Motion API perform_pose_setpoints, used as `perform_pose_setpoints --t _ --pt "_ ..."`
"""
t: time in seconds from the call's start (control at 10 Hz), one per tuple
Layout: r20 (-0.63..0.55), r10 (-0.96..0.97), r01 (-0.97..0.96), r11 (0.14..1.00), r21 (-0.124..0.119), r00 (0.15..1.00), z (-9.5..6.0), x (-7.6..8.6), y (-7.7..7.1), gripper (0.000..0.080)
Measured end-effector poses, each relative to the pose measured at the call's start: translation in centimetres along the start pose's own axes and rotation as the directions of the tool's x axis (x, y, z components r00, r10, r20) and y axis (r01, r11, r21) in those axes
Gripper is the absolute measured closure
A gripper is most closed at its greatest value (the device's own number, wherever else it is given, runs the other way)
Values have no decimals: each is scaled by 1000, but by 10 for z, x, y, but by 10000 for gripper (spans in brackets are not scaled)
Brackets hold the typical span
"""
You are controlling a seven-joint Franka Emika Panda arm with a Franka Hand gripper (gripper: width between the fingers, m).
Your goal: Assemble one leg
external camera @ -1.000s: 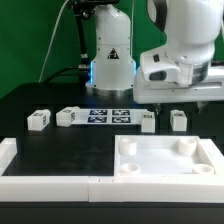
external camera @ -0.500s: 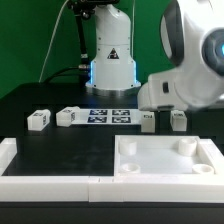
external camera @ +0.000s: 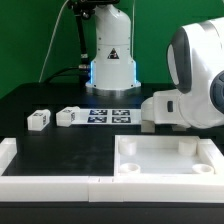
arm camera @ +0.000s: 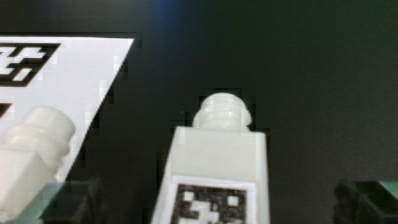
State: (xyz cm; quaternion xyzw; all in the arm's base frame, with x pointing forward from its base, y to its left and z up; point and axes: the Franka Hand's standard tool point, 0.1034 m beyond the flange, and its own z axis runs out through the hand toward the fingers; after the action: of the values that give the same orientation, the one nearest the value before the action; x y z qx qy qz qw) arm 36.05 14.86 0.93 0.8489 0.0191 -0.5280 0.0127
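The robot's fingers are on either side of the white leg's square marker tag [arm camera: 212,203] in the wrist view, so the gripper needs to close on the white leg.
In the wrist view a white leg [arm camera: 217,150] lies on the black table, its rounded peg end pointing away and its square marker tag close to the camera. My gripper [arm camera: 217,205] is open. Its dark fingertips [arm camera: 75,202] show at either side of the leg, with a gap on each side. A second white leg [arm camera: 36,140] lies beside it. In the exterior view two more legs [external camera: 39,120] [external camera: 68,117] sit at the left, and the arm's white wrist [external camera: 175,108] hides the legs under it.
The marker board [external camera: 110,115] lies at the robot's base and shows in the wrist view [arm camera: 54,70]. The large white square panel [external camera: 170,160] with corner holes lies front right. A white L-shaped rail [external camera: 12,160] runs along the front left.
The arm has come down and swung over the two legs at the exterior view's right. They showed before and are now hidden behind its body.
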Motion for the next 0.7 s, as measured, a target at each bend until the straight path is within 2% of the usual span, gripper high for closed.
perform_pose_setpoints --t 0.4,0.5,0.6,0.7 --pt "-12 -2 2 1000 4 1000 2 3 0 177" --pt "-12 -3 3 1000 4 1000 2 3 -1 352" --pt "-12 -3 3 1000 4 1000 2 3 -1 352" --pt "-11 -3 3 1000 3 1000 2 3 -1 515"
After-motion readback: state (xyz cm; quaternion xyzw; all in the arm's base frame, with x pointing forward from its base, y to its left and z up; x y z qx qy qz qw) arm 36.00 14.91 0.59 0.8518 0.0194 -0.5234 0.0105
